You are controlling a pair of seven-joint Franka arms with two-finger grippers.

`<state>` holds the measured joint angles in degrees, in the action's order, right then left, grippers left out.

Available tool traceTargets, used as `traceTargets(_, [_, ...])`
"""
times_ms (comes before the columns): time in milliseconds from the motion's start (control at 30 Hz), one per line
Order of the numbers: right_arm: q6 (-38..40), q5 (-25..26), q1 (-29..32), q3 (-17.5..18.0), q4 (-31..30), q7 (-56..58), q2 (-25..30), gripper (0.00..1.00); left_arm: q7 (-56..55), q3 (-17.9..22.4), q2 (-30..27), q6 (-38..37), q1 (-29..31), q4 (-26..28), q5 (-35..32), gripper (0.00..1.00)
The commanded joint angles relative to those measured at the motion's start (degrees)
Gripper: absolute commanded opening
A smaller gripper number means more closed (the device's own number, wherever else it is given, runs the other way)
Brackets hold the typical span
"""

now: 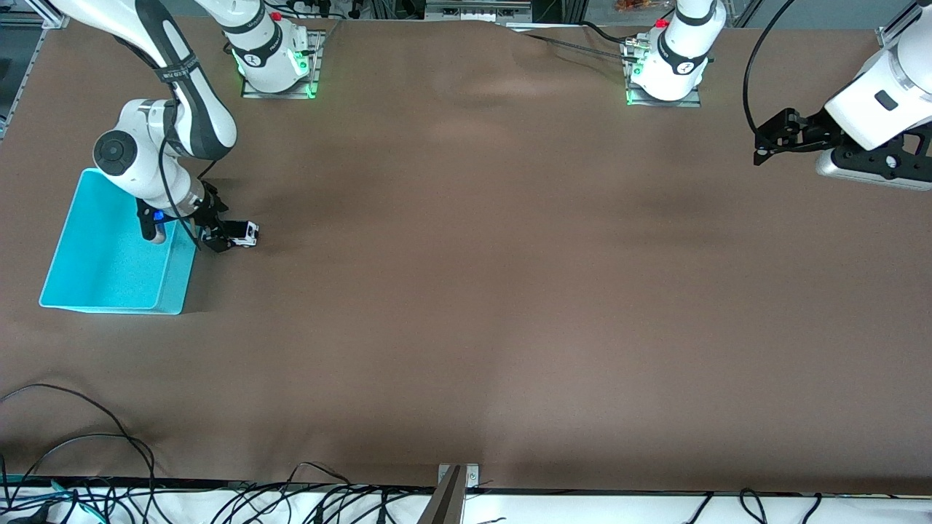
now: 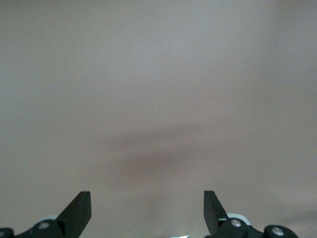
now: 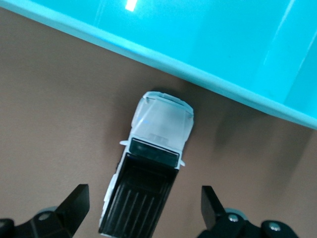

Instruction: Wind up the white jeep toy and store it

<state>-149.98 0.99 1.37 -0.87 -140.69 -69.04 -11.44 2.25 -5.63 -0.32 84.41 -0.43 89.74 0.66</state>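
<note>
I should next pick up the white jeep toy by its black ribbed roof [image 1: 236,228] with my right gripper, so I can store it in the turquoise bin [image 1: 102,262].
The white jeep toy [image 1: 248,233] stands on the brown table beside the turquoise bin [image 1: 102,262], on the side toward the left arm. In the right wrist view the jeep [image 3: 148,168] shows its white hood pointing at the bin wall [image 3: 223,54] and its black ribbed roof between my fingers. My right gripper [image 1: 222,240] is open just above the jeep, with one finger [image 3: 77,206] on each side and a gap to the toy on both. My left gripper [image 1: 764,142] is open and empty, waiting over the table at the left arm's end.
The bin looks empty inside. Cables [image 1: 87,451] lie along the table edge nearest the front camera. The left wrist view shows only bare brown table [image 2: 158,99] between the left gripper's [image 2: 147,208] fingers.
</note>
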Motion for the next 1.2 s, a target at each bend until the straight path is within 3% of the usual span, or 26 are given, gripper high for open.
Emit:
traceTargets(0, [-1.27,1.55,0.12,0.25,-1.42,-2.5,-0.07,1.0,-1.46,-0.17,0.4,-1.44,-0.1,-1.5,-1.18,1.0])
traceTargets(467, [-2.24,3.31,0.12,0.16,-1.34,-2.51,-1.83,0.99,-1.28,-0.35,0.76,-1.53,1.92,-2.12,-3.03,1.0])
traceTargets(600, [-2.68,3.31,0.21,0.16,-1.34,-2.59,-2.01,0.76,-1.46,-0.35,0.49,-1.79,2.19,-2.2,-3.21,1.0])
traceTargets(767, [-2.68,3.23,0.21,0.16,-1.34,-2.77,-2.27,0.24,-1.63,-0.26,0.49,-2.76,2.28,-2.73,-3.12,1.0])
traceTargets(867, [-2.77,3.23,0.12,0.16,-1.34,-2.86,-2.27,0.0,-1.81,-0.44,0.49,-3.38,2.19,-3.61,-2.95,1.0])
traceTargets(1167, [-2.59,3.31,0.12,0.16,-1.07,-5.05,-0.95,0.0,-1.46,-0.79,0.4,-3.55,2.1,-4.58,-2.77,1.0])
